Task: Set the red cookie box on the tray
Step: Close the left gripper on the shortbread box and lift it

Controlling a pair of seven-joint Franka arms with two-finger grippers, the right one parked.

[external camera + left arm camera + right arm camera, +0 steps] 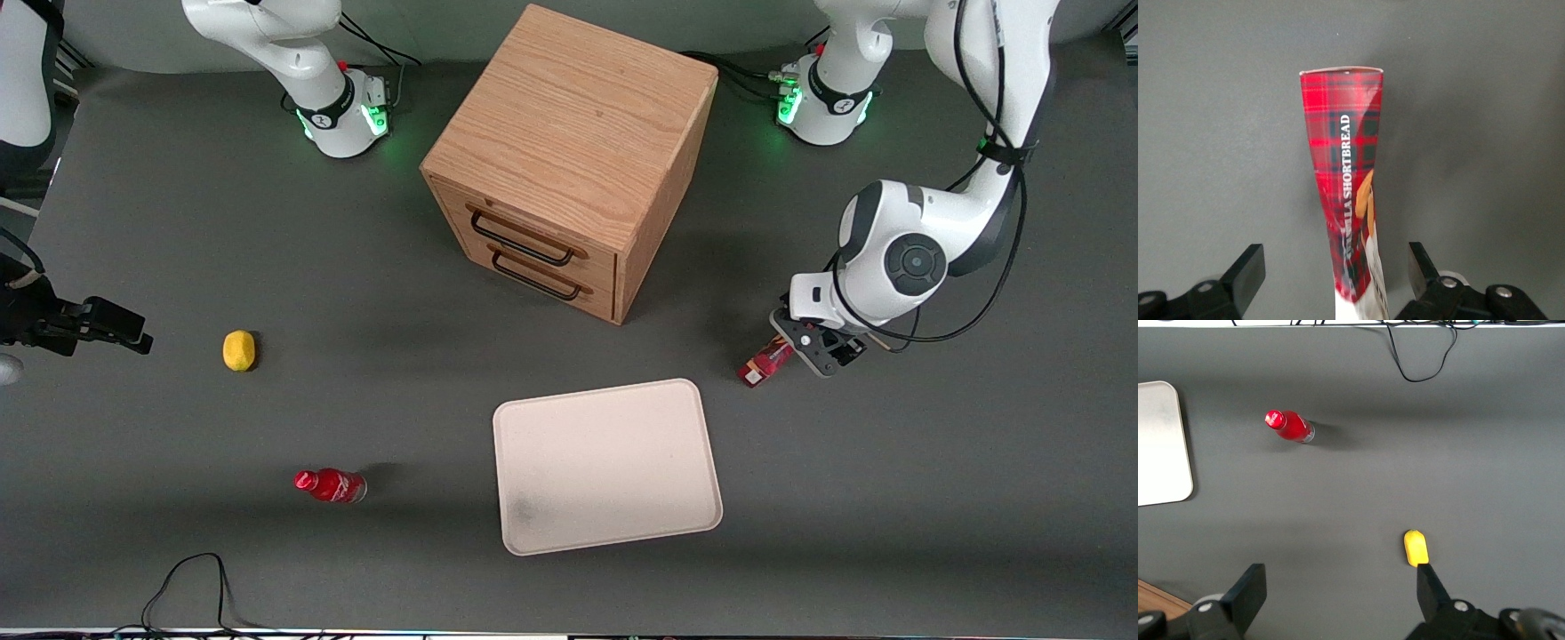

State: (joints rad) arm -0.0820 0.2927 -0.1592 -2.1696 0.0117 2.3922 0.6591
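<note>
Next, my left gripper needs to pick up the red cookie box around its middle (1363,308) to set the box on the tray.
The red cookie box (765,363) lies on the grey table, a little farther from the front camera than the tray's (605,462) corner at the working arm's end. The tray is cream-white, flat and bare, with a faint grey smudge. My left gripper (813,345) is low over the box and covers its white end. In the left wrist view the box (1341,153) runs lengthwise between the fingers (1245,273). The gripper (1335,268) is open, with a gap on each side of the box. The tray's edge also shows in the right wrist view (1161,440).
A wooden two-drawer cabinet (569,151) stands farther back, between the arm bases. A small red bottle (331,485) and a yellow lemon (238,349) lie toward the parked arm's end. A black cable (191,578) loops at the front edge.
</note>
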